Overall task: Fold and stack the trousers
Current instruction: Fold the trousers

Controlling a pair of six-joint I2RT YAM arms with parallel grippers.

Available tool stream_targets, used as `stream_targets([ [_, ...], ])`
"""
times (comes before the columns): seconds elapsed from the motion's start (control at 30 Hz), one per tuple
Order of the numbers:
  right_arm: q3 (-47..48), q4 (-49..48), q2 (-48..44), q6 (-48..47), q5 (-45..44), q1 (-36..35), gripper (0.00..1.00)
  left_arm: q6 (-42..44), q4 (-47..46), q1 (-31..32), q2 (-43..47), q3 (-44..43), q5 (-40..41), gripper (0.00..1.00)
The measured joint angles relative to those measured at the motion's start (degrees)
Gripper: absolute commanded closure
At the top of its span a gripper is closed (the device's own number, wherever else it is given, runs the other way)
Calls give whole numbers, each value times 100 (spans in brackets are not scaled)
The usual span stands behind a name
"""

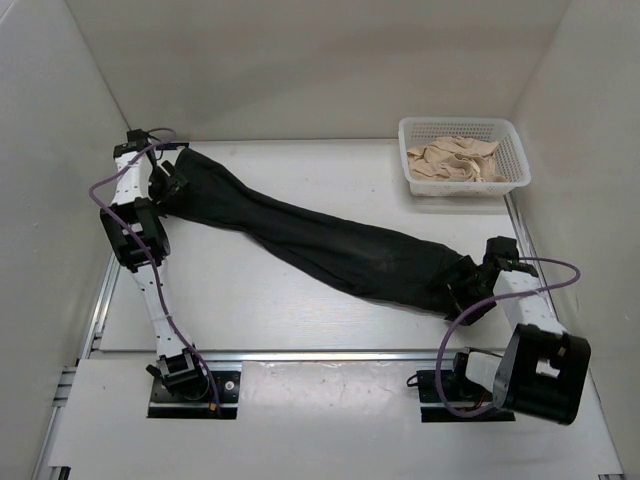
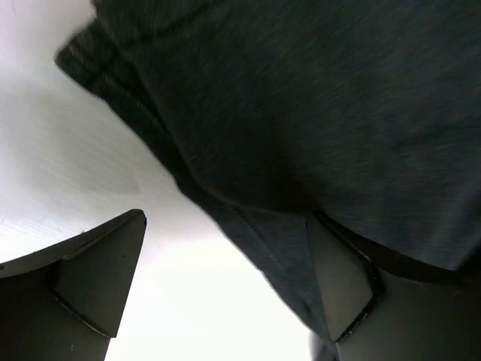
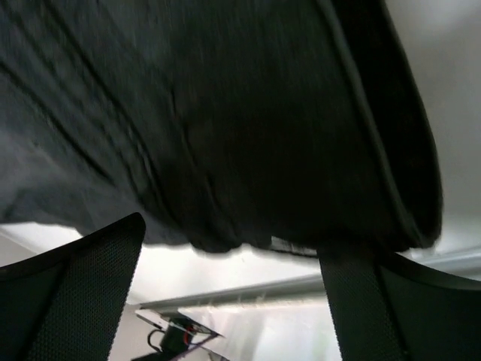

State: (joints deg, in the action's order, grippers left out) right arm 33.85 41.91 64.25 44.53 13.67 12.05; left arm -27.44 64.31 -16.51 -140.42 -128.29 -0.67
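Observation:
The trousers need to be stretched straight for folding, so my right gripper should next grab the trousers' waist (image 1: 467, 287) (image 3: 239, 228) at the trousers' end opposite my left gripper.
The black trousers (image 1: 320, 240) lie stretched out diagonally on the table, from the far left to the near right. My left gripper (image 1: 176, 187) is at their far-left end. In the left wrist view the left gripper (image 2: 225, 293) is open, and the dark fabric (image 2: 316, 120) lies beneath and beyond its right finger (image 2: 342, 282); the left finger is over bare table. My right gripper (image 1: 466, 287) is at their near-right end. In the right wrist view the right gripper (image 3: 233, 293) is open, with the waist (image 3: 248, 150) just beyond the fingertips.
A white plastic basket (image 1: 515, 150) holding beige cloth (image 1: 455, 160) stands at the far right. White walls close in the table on the left, back and right. A metal rail (image 1: 330, 355) runs along the near edge by the arm bases.

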Motion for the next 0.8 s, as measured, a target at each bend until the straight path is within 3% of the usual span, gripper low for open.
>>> stream_targets([
  [0.1,0,-422,439,57,-55,0,17,-85,-61,-2,-31,-146,-9,13],
  [0.13,0,-509,551,81,-107,0,35,-109,-76,-2,-72,-177,-20,34],
  [0.2,0,-684,702,118,-201,0,53,-175,-136,-2,-173,-186,-50,61],
  [0.23,0,-769,758,164,-251,-2,67,-184,-149,-2,-229,-184,-70,73],
  [0.27,4,-831,796,155,-280,-4,72,-179,-149,-2,-282,-181,-74,88],
  [0.4,125,-903,866,140,-474,-11,99,-181,-140,-15,-343,-170,-142,90],
  [0.67,1163,-592,1012,-229,-756,299,100,-214,24,-24,-240,-199,-348,90],
  [0.8,2492,-125,1432,-468,-767,485,100,-286,271,-20,-70,-660,-730,90],
])
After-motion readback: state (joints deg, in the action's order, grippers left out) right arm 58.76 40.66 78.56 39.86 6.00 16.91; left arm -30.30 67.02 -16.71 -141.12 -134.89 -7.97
